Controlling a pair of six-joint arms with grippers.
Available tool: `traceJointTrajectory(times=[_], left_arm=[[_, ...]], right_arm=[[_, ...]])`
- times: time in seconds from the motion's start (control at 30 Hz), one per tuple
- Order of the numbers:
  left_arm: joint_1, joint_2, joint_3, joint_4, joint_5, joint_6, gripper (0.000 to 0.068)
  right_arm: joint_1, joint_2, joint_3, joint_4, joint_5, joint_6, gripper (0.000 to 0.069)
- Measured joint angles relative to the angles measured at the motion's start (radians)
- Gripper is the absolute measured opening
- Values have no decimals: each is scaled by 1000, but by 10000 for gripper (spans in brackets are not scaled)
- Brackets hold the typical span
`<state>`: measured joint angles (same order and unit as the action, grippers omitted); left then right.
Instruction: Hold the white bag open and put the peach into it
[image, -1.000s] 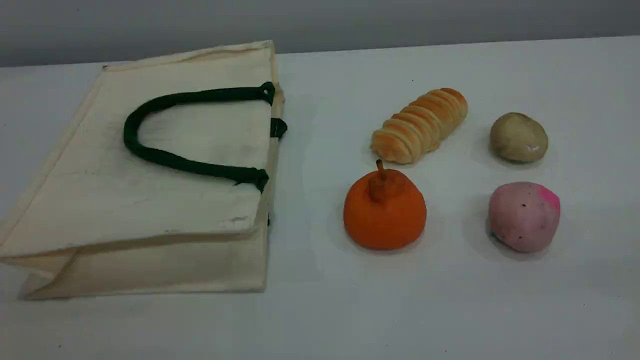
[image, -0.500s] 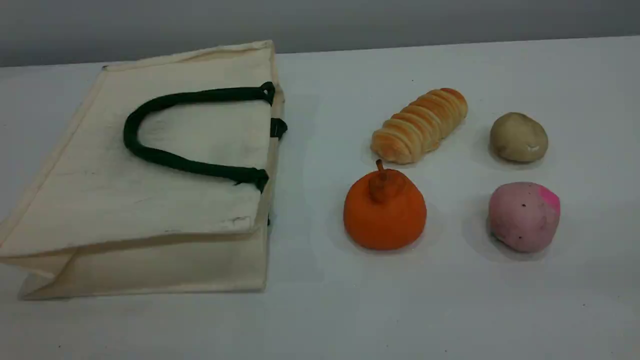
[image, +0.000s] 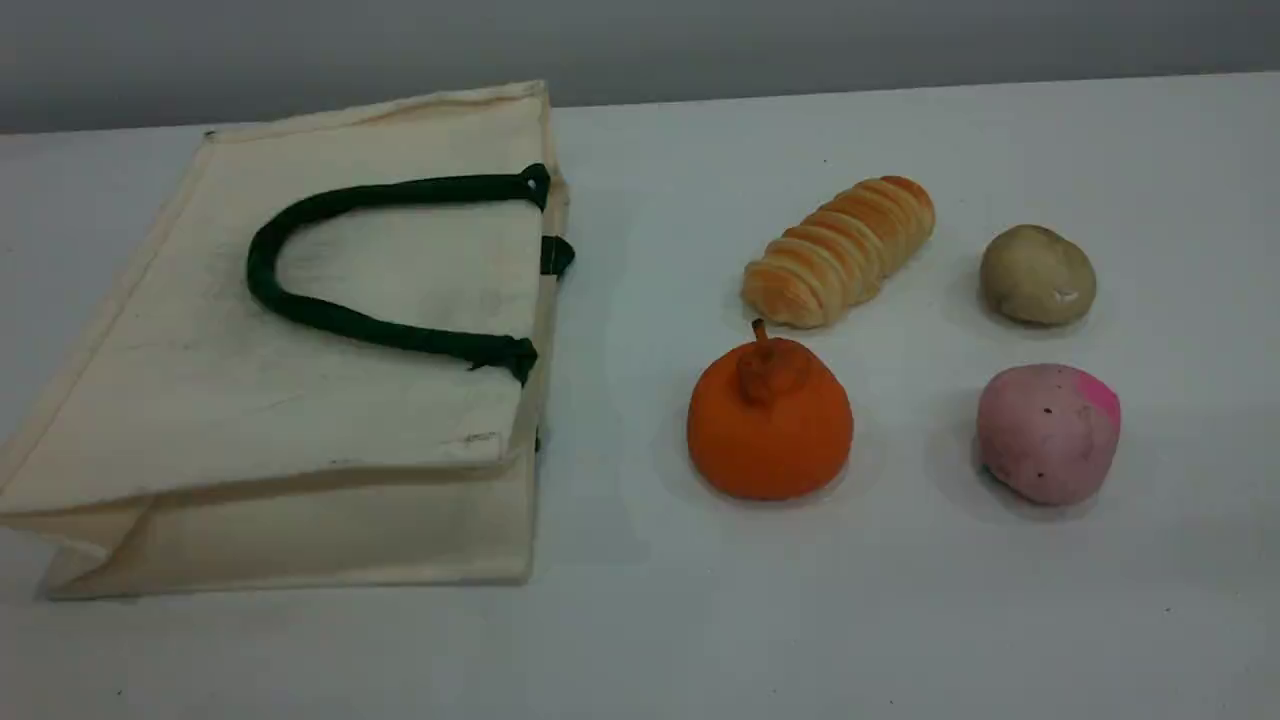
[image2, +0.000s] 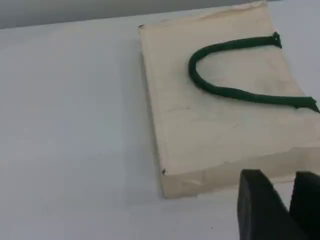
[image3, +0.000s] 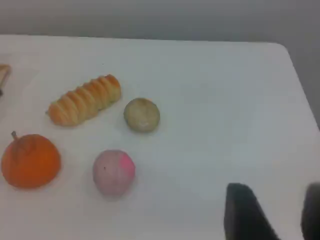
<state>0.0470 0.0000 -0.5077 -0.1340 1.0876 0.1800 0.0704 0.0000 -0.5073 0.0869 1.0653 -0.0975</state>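
My left gripper next grabs the bag's dark green handle, since the white bag (image: 250, 400) lies flat on its side with only its handle on top.
The white bag (image: 250, 400) lies flat on its side at the table's left, mouth toward the middle, its dark green handle (image: 330, 310) resting on top. The peach (image: 1045, 435), pale pink with a magenta patch, sits at the front right. No arm shows in the scene view. In the left wrist view my left gripper (image2: 285, 202) hovers open above the table, off the near corner of the bag (image2: 220, 130). My right gripper (image3: 280, 215) is open too, up in the air to the right of the peach (image3: 114, 171), with nothing between its fingers.
An orange stemmed fruit (image: 768, 425) sits between bag and peach. A ridged bread roll (image: 840, 250) and a beige-brown lump (image: 1037, 275) lie behind them. The table's right edge (image3: 300, 75) shows in the right wrist view.
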Motion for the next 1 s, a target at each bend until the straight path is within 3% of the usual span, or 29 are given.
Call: traceJointTrajectory(times=[0.47,0.6,0.8,1.0], left_arm=[[0,11,0,0,-3,-13,192],[0,70,-14,2,-24,-34,192],[-1,211,-84,1,-115,-34,192],[-1,405,-206,3,-162,-33,192]], right_arm=[[12,0,0,0,0,4,205],[37,8,-24,1,-21,9,156],[72,119,-106,-3,-99,9,24],[73,277,-204,18,-162,9,7]])
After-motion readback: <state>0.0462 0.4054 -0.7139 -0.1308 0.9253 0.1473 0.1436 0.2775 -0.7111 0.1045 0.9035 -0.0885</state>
